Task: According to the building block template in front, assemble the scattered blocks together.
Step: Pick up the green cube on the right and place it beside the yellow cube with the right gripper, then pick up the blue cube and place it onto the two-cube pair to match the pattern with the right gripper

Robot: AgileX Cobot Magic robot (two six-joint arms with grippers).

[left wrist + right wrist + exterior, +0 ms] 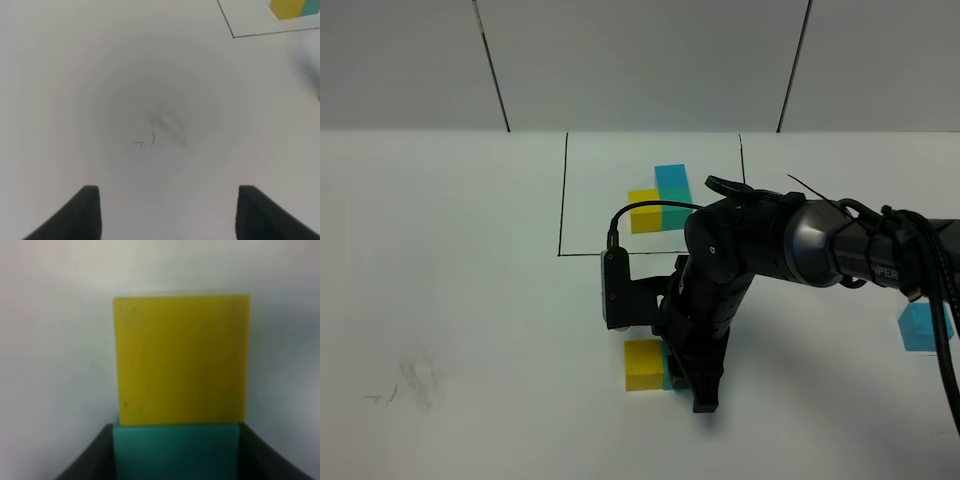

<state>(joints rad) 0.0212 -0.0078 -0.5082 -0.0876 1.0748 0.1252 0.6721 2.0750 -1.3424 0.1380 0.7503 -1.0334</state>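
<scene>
The teal-green cube leaves my right gripper now: the cube sits low, flush against the loose yellow cube's side, so it would rest in line.
The template, a joined yellow, teal-green and sky-blue trio, sits inside the black drawn rectangle at the back. My right gripper reaches across the middle and is shut on the loose teal-green cube. That cube touches the loose yellow cube, also seen in the right wrist view. The loose sky-blue cube lies alone at the far right. My left gripper is open and empty over bare table, out of the high view.
A grey scuff with pen marks is on the table at the left; it also shows in the left wrist view. The template's yellow cube and the rectangle's corner lie beyond it. The right arm crosses the right half.
</scene>
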